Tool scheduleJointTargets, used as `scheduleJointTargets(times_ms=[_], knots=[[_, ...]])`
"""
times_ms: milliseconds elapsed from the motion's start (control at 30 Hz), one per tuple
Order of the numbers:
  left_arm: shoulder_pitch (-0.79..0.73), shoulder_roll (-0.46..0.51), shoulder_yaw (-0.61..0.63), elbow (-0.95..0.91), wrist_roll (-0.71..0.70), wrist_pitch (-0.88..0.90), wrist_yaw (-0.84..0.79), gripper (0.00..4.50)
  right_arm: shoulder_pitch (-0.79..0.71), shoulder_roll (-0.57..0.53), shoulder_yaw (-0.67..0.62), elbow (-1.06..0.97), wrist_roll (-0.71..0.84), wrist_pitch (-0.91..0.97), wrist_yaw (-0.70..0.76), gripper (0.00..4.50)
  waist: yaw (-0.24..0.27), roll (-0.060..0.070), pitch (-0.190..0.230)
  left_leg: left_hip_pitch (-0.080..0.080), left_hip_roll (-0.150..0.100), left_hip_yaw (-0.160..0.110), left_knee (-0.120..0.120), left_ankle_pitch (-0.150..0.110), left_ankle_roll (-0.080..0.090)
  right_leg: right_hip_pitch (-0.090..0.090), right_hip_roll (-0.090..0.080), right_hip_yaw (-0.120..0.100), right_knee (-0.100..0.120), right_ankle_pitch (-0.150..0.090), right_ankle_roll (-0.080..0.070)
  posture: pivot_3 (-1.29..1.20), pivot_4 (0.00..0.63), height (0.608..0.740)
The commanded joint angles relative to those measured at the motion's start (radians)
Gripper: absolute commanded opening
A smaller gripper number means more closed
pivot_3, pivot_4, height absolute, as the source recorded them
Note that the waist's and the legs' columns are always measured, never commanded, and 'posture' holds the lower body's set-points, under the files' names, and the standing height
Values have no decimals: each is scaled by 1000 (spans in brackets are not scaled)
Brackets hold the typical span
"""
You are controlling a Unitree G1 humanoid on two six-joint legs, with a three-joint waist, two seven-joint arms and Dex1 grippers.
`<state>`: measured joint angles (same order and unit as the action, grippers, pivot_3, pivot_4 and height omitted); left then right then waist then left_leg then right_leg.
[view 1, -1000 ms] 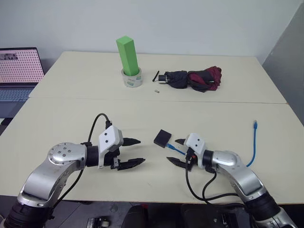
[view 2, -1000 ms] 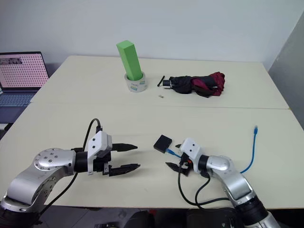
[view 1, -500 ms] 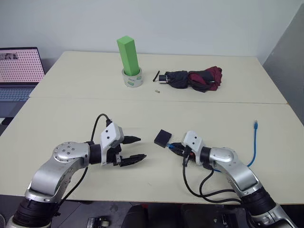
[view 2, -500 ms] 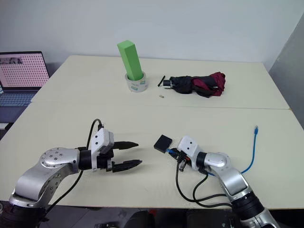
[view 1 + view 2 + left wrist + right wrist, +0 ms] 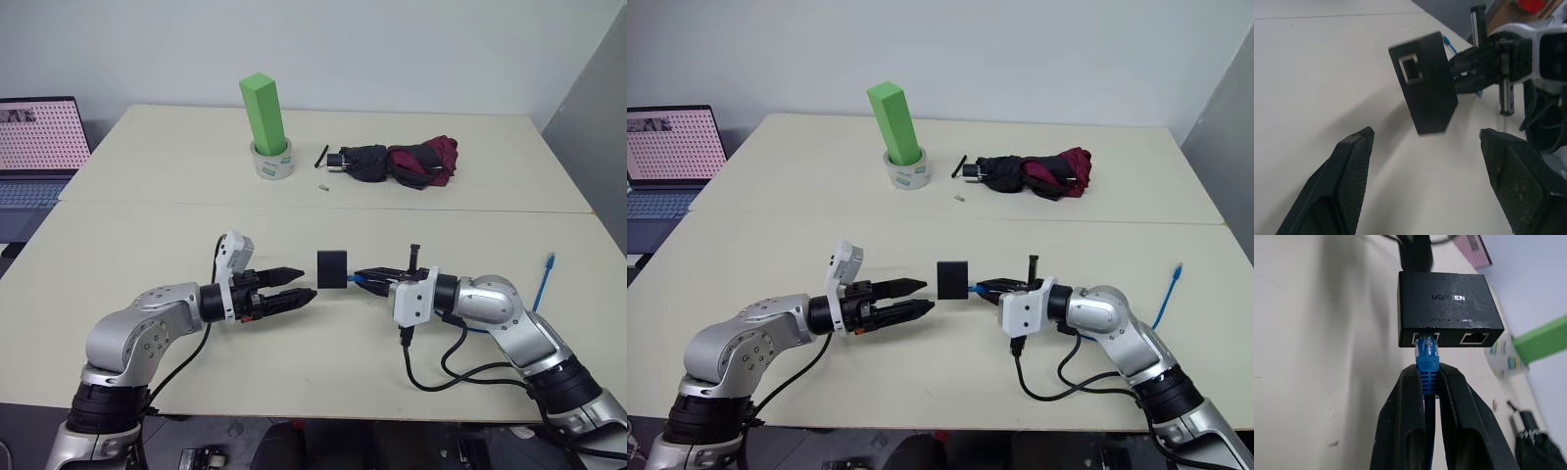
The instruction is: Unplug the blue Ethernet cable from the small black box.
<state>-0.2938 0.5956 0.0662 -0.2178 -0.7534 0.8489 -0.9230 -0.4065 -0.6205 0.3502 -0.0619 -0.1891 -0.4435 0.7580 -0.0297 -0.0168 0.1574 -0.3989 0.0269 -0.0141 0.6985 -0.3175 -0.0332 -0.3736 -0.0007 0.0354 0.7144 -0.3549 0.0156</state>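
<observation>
Next, my left gripper takes hold of the box by the end (image 5: 324, 270) (image 5: 1423, 88) opposite the plug. My right gripper already crowds the small black box's plugged side.
The small black box (image 5: 332, 267) hangs just above the table, upright, with the blue Ethernet cable (image 5: 1426, 355) plugged into one of its ports. My right gripper (image 5: 362, 277) is shut on the cable right behind the plug, and its fingers (image 5: 1405, 401) pinch the blue boot from both sides. From there the cable runs back past my right arm to its free end (image 5: 550, 261) at the right. My left gripper (image 5: 310, 282) is open and points at the box from the left, its fingertips (image 5: 1359, 147) a little short of it, level with the box's lower half.
A green block (image 5: 264, 110) stands in a roll of tape (image 5: 273, 163) at the back. A folded black-and-maroon umbrella (image 5: 402, 163) lies to its right. A laptop (image 5: 37, 137) sits at the far left.
My right gripper shut on the cable at the plug, rolled and rose, lifting the box off the table. My left gripper rolled and moved right, closer to the box.
</observation>
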Motion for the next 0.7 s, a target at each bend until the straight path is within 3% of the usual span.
scheduleJointTargets(times_ms=[33,167,600,700], knots=[[-42,-40,29,1,-63,30,25,3654,-32,-1,1,-7,-18,-102,-2,131,0,0,0,0,0,0,0,0,0,0,0,0,0,0,0,0,150,740],[-53,-65,31,6,-93,45,28,3654,-42,10,2,3,-25,-138,-4,131,-1,0,0,0,0,0,0,0,0,0,0,0,0,0,0,0,150,740],[-48,-71,60,8,-183,73,20,1006,-72,26,-17,52,-25,-225,-41,128,0,0,0,0,0,0,0,0,0,0,0,0,0,0,0,0,150,740],[-51,-71,58,10,-187,76,18,784,-83,22,-1,58,-22,-237,-23,128,0,0,0,0,0,0,0,0,0,0,0,0,0,0,0,0,150,740]])
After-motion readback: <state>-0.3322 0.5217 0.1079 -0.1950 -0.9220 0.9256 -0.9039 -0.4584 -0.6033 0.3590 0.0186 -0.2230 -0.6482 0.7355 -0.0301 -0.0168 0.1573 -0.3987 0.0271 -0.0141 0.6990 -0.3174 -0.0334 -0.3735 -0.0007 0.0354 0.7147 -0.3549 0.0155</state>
